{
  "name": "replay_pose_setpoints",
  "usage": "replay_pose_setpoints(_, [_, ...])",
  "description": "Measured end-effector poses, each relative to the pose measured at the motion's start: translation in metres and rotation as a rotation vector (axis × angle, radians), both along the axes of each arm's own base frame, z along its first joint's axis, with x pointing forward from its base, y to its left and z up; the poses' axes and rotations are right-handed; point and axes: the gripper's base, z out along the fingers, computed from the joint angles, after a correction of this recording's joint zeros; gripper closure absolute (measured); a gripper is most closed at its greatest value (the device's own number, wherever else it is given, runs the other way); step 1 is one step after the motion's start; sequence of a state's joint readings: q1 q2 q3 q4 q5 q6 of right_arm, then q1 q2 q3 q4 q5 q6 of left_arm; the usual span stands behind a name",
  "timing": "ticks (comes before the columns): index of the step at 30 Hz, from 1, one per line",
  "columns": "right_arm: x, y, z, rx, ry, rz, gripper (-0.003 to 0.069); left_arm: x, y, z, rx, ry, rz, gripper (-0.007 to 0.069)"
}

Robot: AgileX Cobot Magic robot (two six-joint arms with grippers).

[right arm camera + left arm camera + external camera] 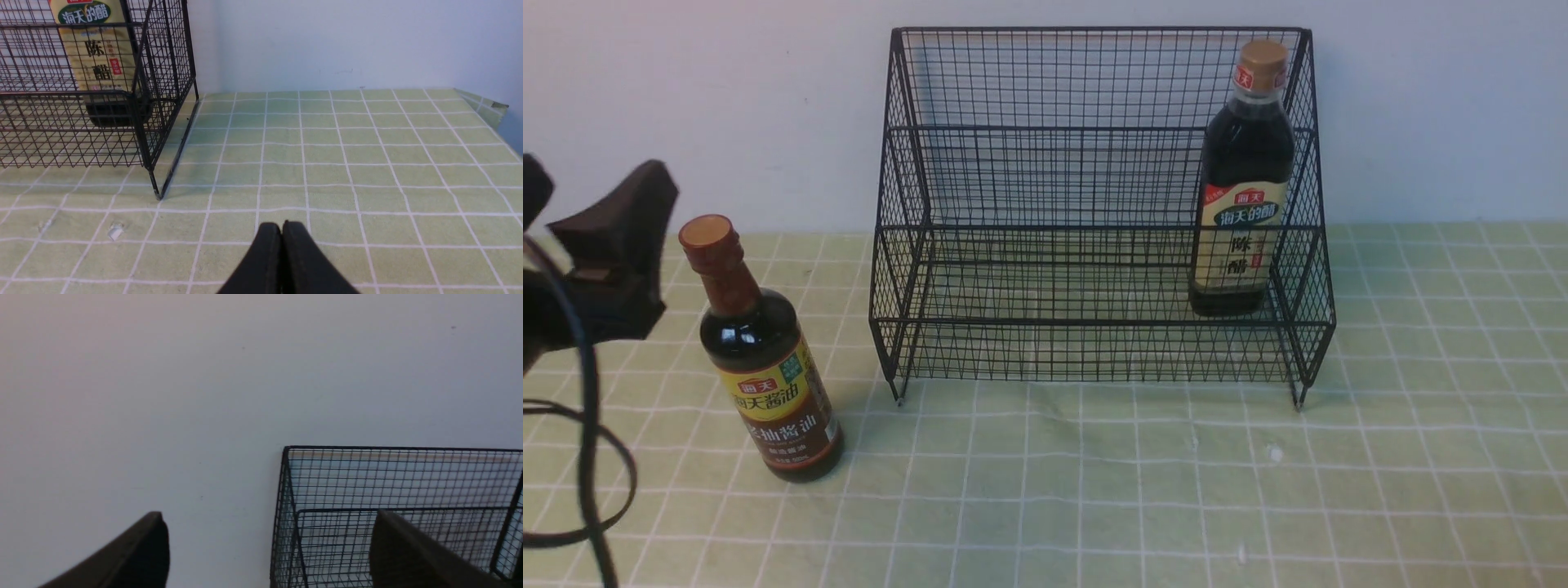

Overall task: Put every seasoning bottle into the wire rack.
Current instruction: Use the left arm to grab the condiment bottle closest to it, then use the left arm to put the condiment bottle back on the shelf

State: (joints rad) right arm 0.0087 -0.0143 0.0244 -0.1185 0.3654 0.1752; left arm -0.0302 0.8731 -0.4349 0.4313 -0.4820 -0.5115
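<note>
My left gripper takes hold of the bottle by its slim red-brown neck (732, 284) next, because the bottle's round body (776, 392) gets wide below the bottle's top.
The black wire rack (1094, 322) stands at the back centre against the wall. The taller bottle with tan cap and cream label (1245, 188) stands upright inside the rack's lower tier at its right end. It also shows in the right wrist view (96, 53), behind the rack's corner post (139, 122). The round bottle with red-brown neck wrap (760, 351) stands upright on the cloth, left of the rack. My left gripper (584, 196) is open and empty, raised just left of that bottle's cap; in its wrist view (268, 516) it faces the wall and the rack's top rim (404, 449). My right gripper (282, 224) is shut and empty, low over the cloth right of the rack.
A green checked cloth (1176, 490) covers the table. A black cable (580, 457) loops at the front left. The white wall (686, 98) is close behind the rack. The table's right edge (482, 106) shows in the right wrist view. Small white scraps (1274, 453) lie on the cloth.
</note>
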Motion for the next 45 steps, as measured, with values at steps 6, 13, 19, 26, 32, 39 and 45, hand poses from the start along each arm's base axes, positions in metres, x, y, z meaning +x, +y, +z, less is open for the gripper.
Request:
replay_pose_setpoints(6, [0.000, 0.000, 0.000, 0.000, 0.000, 0.000, 0.0673, 0.045, -0.007, -0.028, 0.031, 0.115, -0.062, 0.0021])
replay_pose_setpoints(13, [0.000, 0.000, 0.000, 0.000, 0.000, 0.000, 0.0673, 0.070, -0.010, -0.061, 0.040, 0.220, -0.087, 0.0050])
replay_pose_setpoints(19, [0.000, 0.000, 0.000, 0.000, 0.000, 0.000, 0.0673, 0.081, -0.011, -0.079, 0.032, 0.273, -0.098, 0.0248])
replay_pose_setpoints(26, [0.000, 0.000, 0.000, 0.000, 0.000, 0.000, 0.0673, 0.081, -0.009, -0.074, 0.054, 0.284, -0.078, 0.0369])
replay_pose_setpoints(32, [0.000, 0.000, 0.000, 0.000, 0.000, 0.000, 0.0673, 0.080, -0.005, -0.019, 0.097, 0.213, -0.032, 0.0369])
replay_pose_setpoints(39, [0.000, 0.000, 0.000, 0.000, 0.000, 0.000, 0.0673, 0.084, -0.013, 0.060, 0.116, 0.043, -0.103, 0.0369])
replay_pose_setpoints(45, [0.000, 0.000, 0.000, 0.000, 0.000, 0.000, 0.0673, 0.099, -0.034, 0.107, 0.101, -0.050, -0.237, 0.0370])
